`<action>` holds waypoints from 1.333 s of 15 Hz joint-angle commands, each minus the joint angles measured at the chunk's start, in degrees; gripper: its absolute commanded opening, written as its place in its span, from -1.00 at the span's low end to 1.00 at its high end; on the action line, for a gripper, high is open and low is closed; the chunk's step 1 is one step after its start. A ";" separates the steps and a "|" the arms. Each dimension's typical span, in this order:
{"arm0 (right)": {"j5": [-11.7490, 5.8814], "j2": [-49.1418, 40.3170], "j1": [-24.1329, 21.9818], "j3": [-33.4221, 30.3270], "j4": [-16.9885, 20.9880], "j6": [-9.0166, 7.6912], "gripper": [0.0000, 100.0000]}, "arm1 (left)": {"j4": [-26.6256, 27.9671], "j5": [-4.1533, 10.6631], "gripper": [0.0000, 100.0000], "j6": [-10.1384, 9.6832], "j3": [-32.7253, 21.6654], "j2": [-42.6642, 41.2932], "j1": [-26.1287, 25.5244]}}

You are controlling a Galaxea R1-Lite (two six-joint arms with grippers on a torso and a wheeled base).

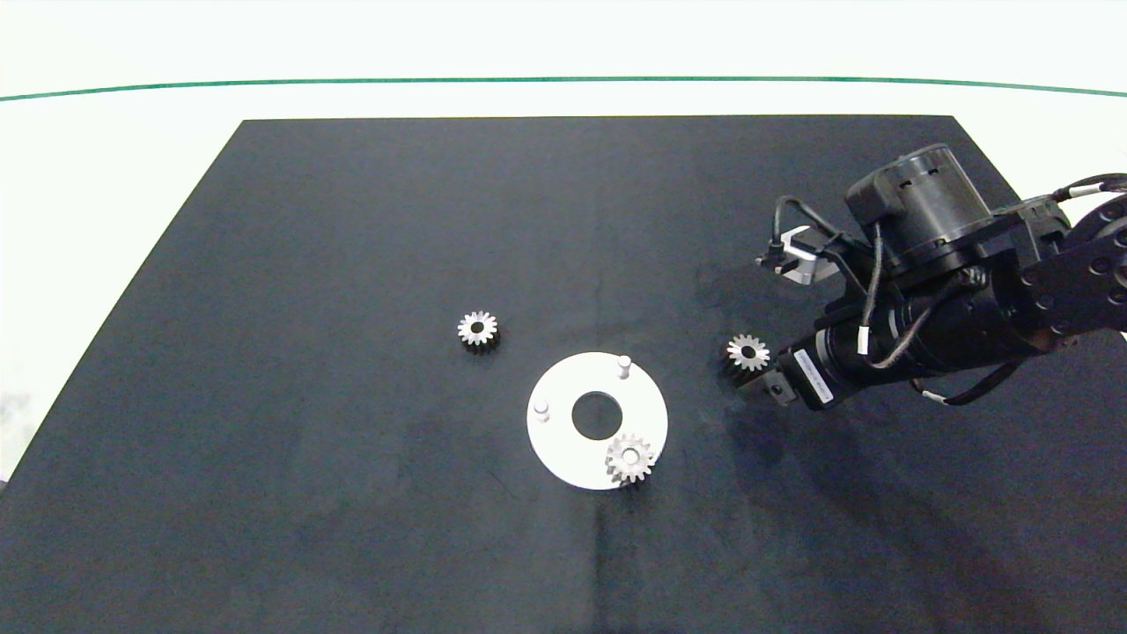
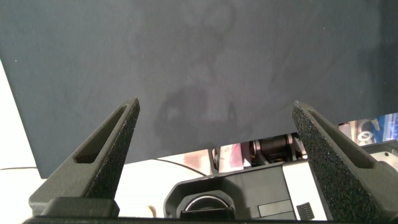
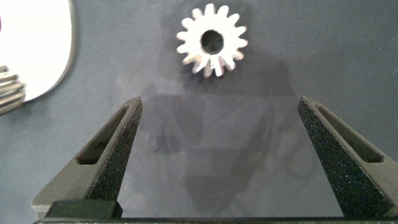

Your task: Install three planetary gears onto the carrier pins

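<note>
Next, my right gripper grabs the second gear by its toothed rim [image 1: 747,339] to fit the gear onto a bare carrier pin.
The white carrier disc [image 1: 563,449] lies at the mat's centre. Two of its carrier pins [image 1: 624,363] [image 1: 541,409] stand bare, and one planetary gear [image 1: 629,457] sits over the third. A second gear [image 1: 478,329] lies flat on the mat to the disc's left. A third gear [image 1: 747,351] [image 3: 211,41] lies to the disc's right. My right gripper [image 3: 219,102] hovers open just short of this gear, with only mat between its fingers. The disc's edge [image 3: 37,43] shows beside it. My left gripper [image 2: 216,104] is open and empty over bare mat, outside the head view.
The black mat [image 1: 352,220] covers a table on a white floor, whose green line [image 1: 563,79] runs beyond the far side. The right arm [image 1: 933,264] with its cables reaches in from the right edge above the mat.
</note>
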 commanded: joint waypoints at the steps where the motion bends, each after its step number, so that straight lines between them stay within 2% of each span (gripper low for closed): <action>1: -0.07 2.39 -0.61 -1.36 0.14 0.03 1.00 | 0.27 -0.03 1.00 0.04 0.15 0.00 0.01; 5: 0.20 4.15 -0.61 -4.35 0.14 0.03 1.00 | 0.27 -0.03 1.00 0.04 0.15 0.00 -0.08; 10: 1.52 5.03 -0.53 -5.58 -0.04 0.03 1.00 | 0.27 -0.03 1.00 0.04 0.15 0.00 -0.08; 11: 2.13 5.03 -0.53 -5.67 -0.39 0.03 0.98 | 0.27 -0.03 1.00 0.04 0.15 0.00 -0.08; 17: 2.22 4.85 -0.26 -3.82 -1.18 -0.49 0.74 | 0.27 -0.03 1.00 0.04 0.07 -0.09 -0.96; 20: 1.60 4.85 -0.09 -0.57 -7.86 -0.67 0.62 | 0.19 0.05 1.00 -0.05 -0.11 -0.09 -0.96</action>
